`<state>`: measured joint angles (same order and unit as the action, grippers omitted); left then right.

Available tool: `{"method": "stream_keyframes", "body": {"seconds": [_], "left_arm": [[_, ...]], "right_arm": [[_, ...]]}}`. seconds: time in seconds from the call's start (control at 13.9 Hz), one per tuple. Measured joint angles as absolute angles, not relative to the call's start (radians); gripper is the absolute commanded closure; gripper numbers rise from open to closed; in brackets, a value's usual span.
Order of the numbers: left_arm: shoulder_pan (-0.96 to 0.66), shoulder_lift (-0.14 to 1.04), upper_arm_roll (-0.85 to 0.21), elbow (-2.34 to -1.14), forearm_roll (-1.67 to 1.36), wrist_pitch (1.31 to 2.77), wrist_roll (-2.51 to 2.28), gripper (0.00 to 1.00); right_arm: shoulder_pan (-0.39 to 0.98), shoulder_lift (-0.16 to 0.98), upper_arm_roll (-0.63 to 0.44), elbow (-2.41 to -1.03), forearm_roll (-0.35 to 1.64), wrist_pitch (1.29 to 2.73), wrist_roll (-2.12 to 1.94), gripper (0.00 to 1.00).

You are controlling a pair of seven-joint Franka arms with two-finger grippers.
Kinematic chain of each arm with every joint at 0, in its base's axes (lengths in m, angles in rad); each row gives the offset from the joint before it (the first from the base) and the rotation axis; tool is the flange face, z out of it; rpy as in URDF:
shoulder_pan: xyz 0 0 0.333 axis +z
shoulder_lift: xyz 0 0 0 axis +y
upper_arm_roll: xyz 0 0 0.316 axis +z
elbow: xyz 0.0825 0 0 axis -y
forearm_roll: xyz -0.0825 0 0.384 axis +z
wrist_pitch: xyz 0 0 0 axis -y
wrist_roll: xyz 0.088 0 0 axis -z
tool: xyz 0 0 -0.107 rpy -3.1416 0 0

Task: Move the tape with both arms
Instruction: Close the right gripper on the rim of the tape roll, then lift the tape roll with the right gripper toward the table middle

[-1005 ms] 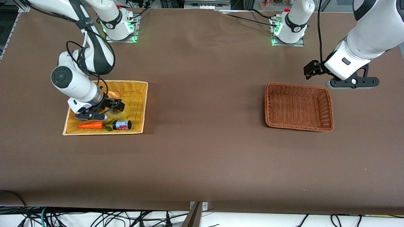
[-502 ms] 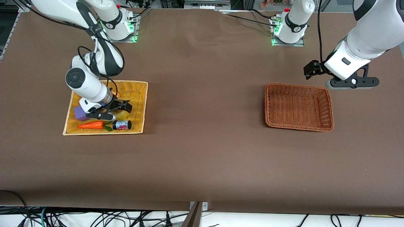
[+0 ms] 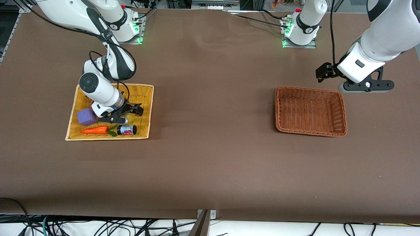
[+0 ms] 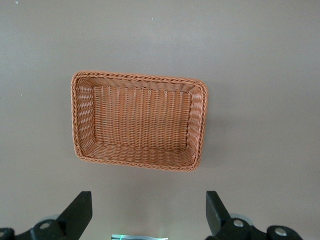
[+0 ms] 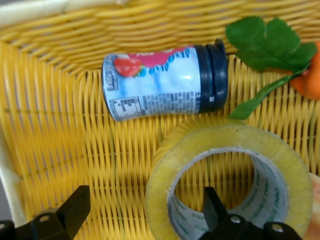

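Note:
I should close my right gripper on the tape now, since its fingers are around the tape's side [image 5: 159, 195], with one of them in its hollow [image 5: 227, 175].
The tape [image 5: 227, 172], a pale-yellow roll with a grey core, lies flat in the yellow basket [image 3: 144, 88]. My right gripper [image 3: 127, 113] is low over it and open. In the right wrist view [image 5: 145, 212] one finger [image 5: 216, 207] is inside the roll's hollow and the other [image 5: 74, 206] is outside the ring, over the weave. In the front view the gripper hides the tape. My left gripper [image 3: 365, 86] waits, open and empty, above the table beside the brown basket [image 3: 310, 132], which its wrist view sees from above [image 4: 137, 76].
In the yellow basket a small bottle [image 5: 160, 82] lies on its side next to the tape, nearer the front camera [image 3: 127, 130]. A toy carrot [image 3: 95, 130] lies beside the bottle and a purple block [image 3: 86, 116] sits beside the gripper.
My right arm has shifted across the yellow basket toward the left arm's end, uncovering the purple block. The left arm has not moved.

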<state>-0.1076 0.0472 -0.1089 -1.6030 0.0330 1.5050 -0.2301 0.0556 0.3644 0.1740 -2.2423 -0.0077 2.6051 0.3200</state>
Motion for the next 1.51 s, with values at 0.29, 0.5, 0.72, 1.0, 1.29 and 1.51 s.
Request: {"method": "stream_keyframes", "body": {"seconds": [0.29, 0.5, 0.72, 1.0, 1.29, 1.51], "left_arm": [[-0.108, 0.047, -0.109, -1.603, 0.033, 1.505, -0.23, 0.0], [-0.108, 0.047, -0.109, -1.603, 0.033, 1.505, -0.23, 0.0], [-0.108, 0.047, -0.109, -1.603, 0.033, 1.505, -0.23, 0.0], [-0.108, 0.047, -0.109, -1.603, 0.033, 1.505, -0.23, 0.0], [-0.109, 0.047, -0.109, -1.603, 0.033, 1.505, -0.23, 0.0], [-0.109, 0.047, -0.109, -1.603, 0.033, 1.505, -0.23, 0.0]], "right_arm": [[0.056, 0.364, 0.174, -2.26, -0.01, 2.62, 0.319, 1.0], [0.056, 0.363, 0.173, -2.26, -0.012, 2.621, 0.278, 1.0], [0.055, 0.358, 0.166, -2.258, -0.013, 2.62, 0.237, 1.0], [0.055, 0.32, 0.166, -2.199, -0.015, 2.5, 0.219, 1.0], [0.056, 0.235, 0.236, -2.018, -0.014, 2.196, 0.285, 1.0], [0.127, 0.237, 0.336, -1.89, -0.016, 2.104, 0.518, 1.0]]}}
